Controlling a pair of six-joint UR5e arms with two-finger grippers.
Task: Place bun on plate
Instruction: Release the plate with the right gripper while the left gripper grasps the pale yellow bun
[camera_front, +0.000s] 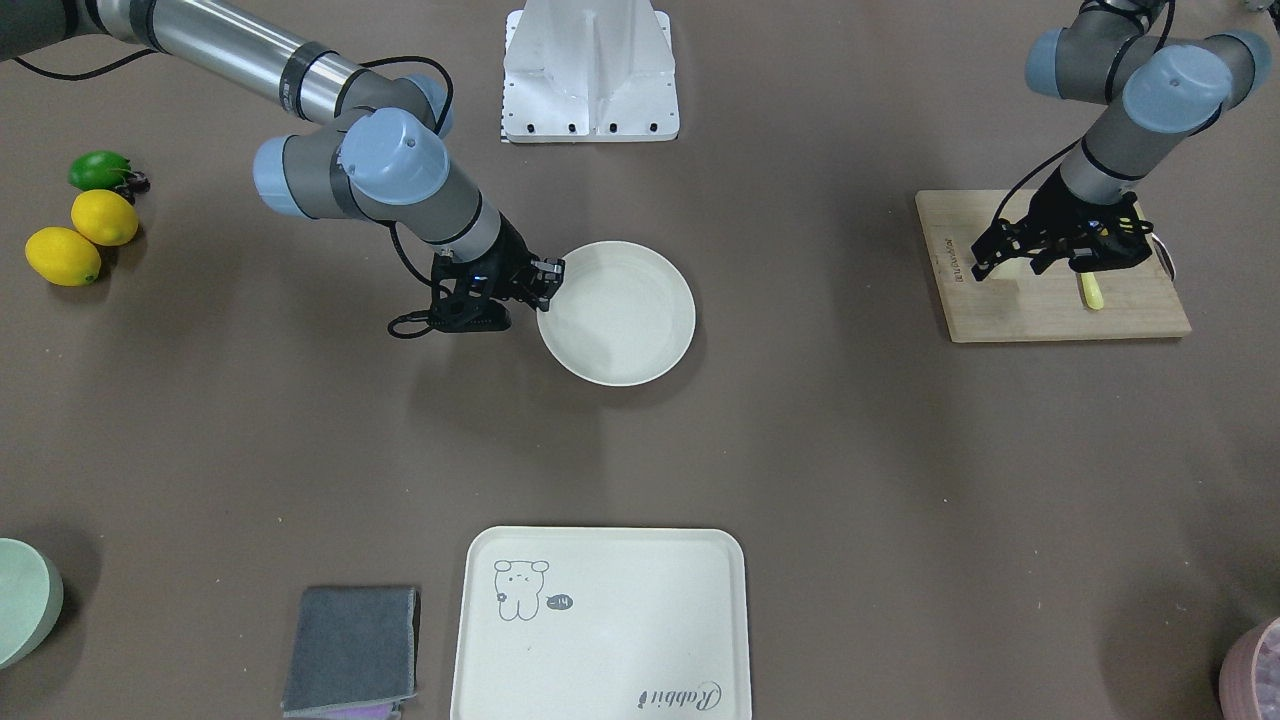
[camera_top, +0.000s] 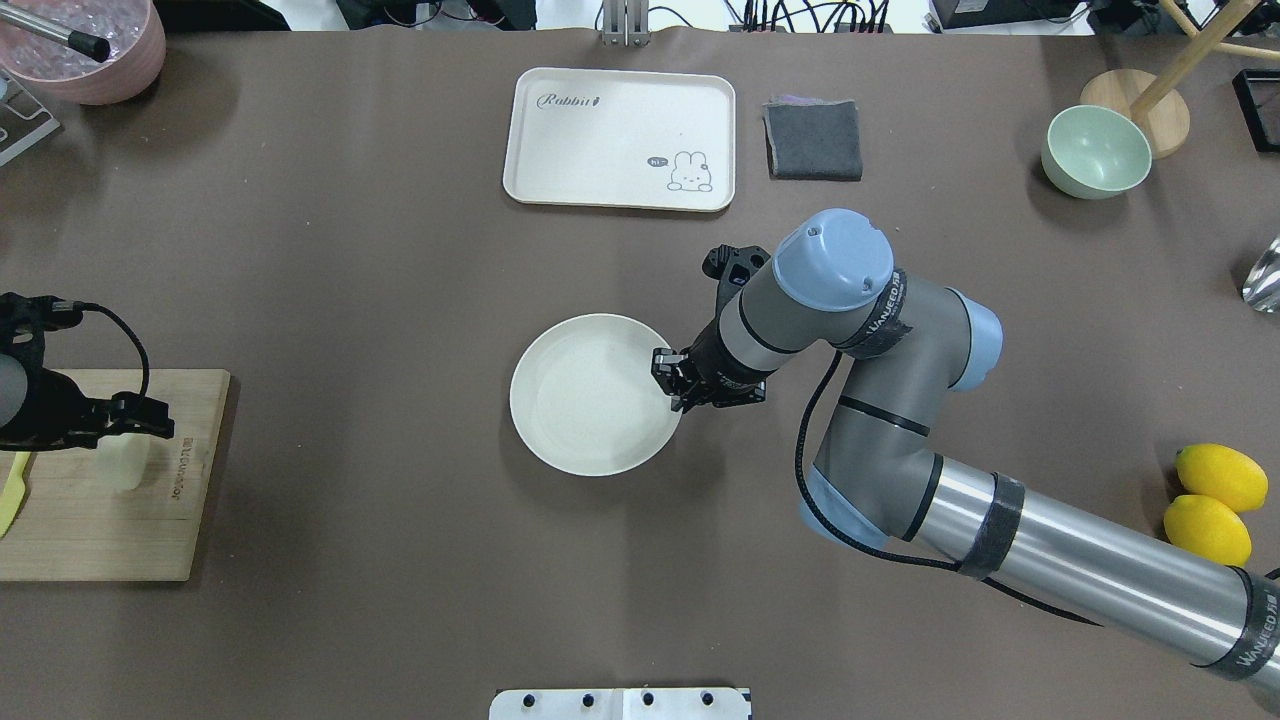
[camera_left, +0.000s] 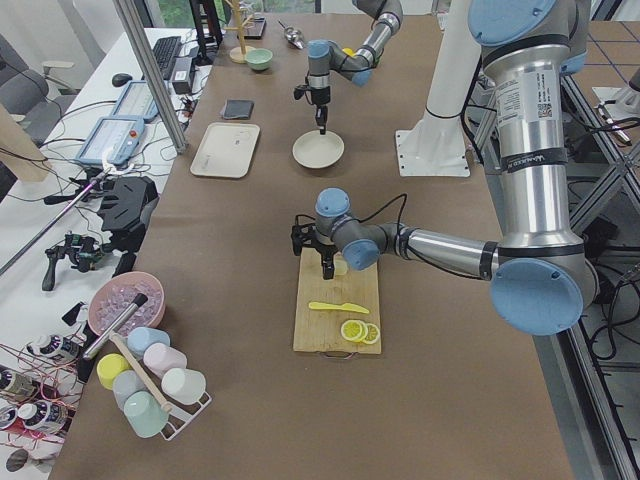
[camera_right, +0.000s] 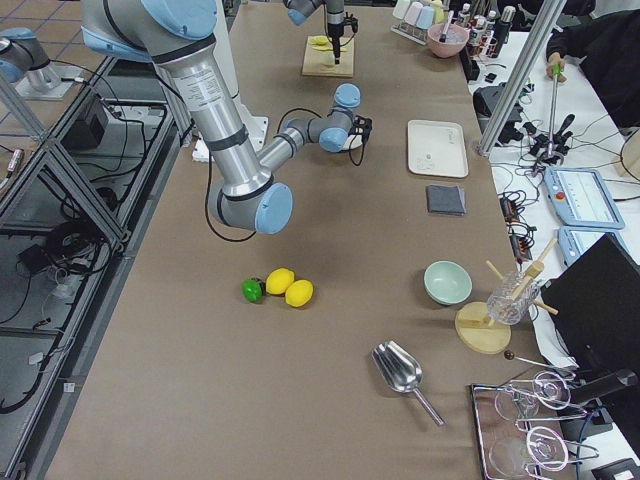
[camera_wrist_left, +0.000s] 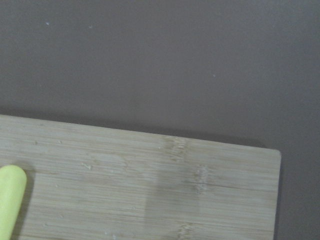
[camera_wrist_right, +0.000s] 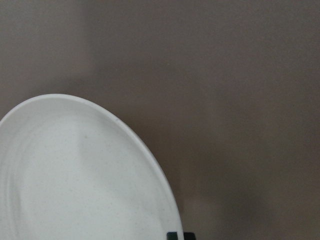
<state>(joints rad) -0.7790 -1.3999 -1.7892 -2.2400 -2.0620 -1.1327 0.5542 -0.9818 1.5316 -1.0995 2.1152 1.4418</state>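
My left gripper next needs to grab the bun's opposite sides to place it on the round cream plate (camera_front: 619, 314).
The round cream plate (camera_top: 580, 400) lies mid-table, also visible in the front view (camera_front: 620, 320) and the right wrist view (camera_wrist_right: 75, 175). My right gripper (camera_top: 678, 385) sits at its rim, shut on the plate's edge; two fingertips (camera_wrist_right: 175, 235) show at the wrist view's bottom. The bun (camera_top: 128, 462), a small pale lump, rests on the wooden cutting board (camera_top: 90, 530). My left gripper (camera_front: 1010, 266) hovers open just above the bun without touching it.
A yellow-green knife (camera_front: 1090, 292) and lemon slices (camera_left: 358, 331) lie on the board. The rabbit tray (camera_top: 620, 140), a grey cloth (camera_top: 813, 140), a green bowl (camera_top: 1095, 150), whole lemons (camera_top: 1215, 500) and a pink bowl (camera_top: 90, 50) ring the table.
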